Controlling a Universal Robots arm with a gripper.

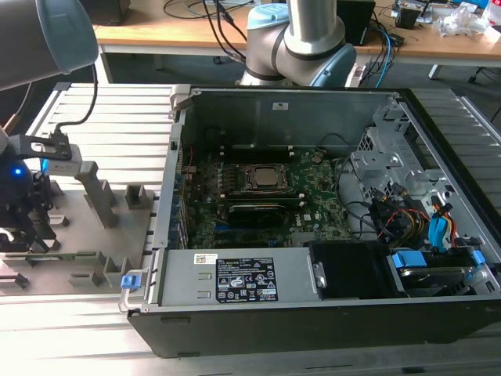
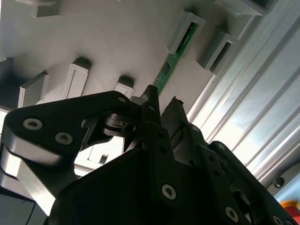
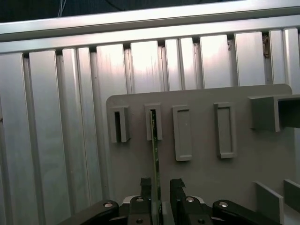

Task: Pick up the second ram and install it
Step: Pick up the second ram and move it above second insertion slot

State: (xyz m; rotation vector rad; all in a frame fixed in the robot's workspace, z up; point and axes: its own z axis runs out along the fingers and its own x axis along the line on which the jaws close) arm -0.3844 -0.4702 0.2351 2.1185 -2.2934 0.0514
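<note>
My gripper grabs the ram by the open middle of its board (image 3: 158,194) next, since the slotted grey holder wraps the end of the ram.
The second ram (image 3: 154,140) is a thin green board standing on its long edge, its far end seated in a slotted grey holder (image 3: 153,123). In the second wrist view the ram (image 2: 165,72) runs from that holder down between my black fingers. My gripper (image 3: 161,187) straddles the near end of the stick, open, with a visible gap on one side. In the exterior view the gripper (image 1: 17,239) hangs low over the grey fixture plate (image 1: 86,235), at the exterior view's far left, well away from the computer.
Several raised grey blocks and slots (image 3: 225,129) stand on the fixture plate. Ribbed aluminium table (image 3: 56,140) surrounds it. The open computer case (image 1: 290,102) holds a green motherboard (image 1: 321,200), a processor socket (image 1: 262,178), a long black module (image 1: 258,210), cables and a power supply (image 1: 235,278).
</note>
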